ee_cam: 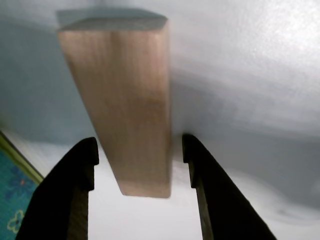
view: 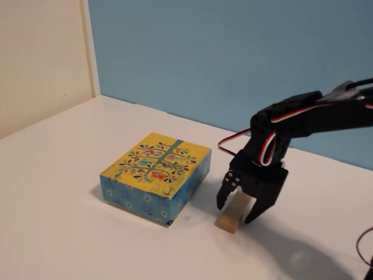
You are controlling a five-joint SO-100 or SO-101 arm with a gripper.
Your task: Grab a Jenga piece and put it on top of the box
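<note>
I will set the piece on top of the box (view: 156, 175), and for that my gripper will next grab the long sides of the Jenga piece (view: 231, 217).
A light-tan Jenga piece (view: 231, 217) lies flat on the white table, just right of the box (view: 156, 175) in the fixed view. The box has a yellow lid with a tree-and-flower pattern, a green stripe and blue patterned sides. My black gripper (view: 237, 212) hangs over the piece, open, with one finger on each side of it. In the wrist view the Jenga piece (ee_cam: 125, 100) runs lengthwise between the two dark fingertips (ee_cam: 80, 165), and a narrow gap shows on each side. My gripper (ee_cam: 140, 155) straddles its near end. A blue corner of the box (ee_cam: 12, 205) shows at lower left.
The white table (view: 58, 221) stretches wide to the left and front of the box. A blue wall (view: 233, 58) and a cream wall (view: 41, 58) stand behind. The arm's red and white cables (view: 230, 144) loop near the wrist.
</note>
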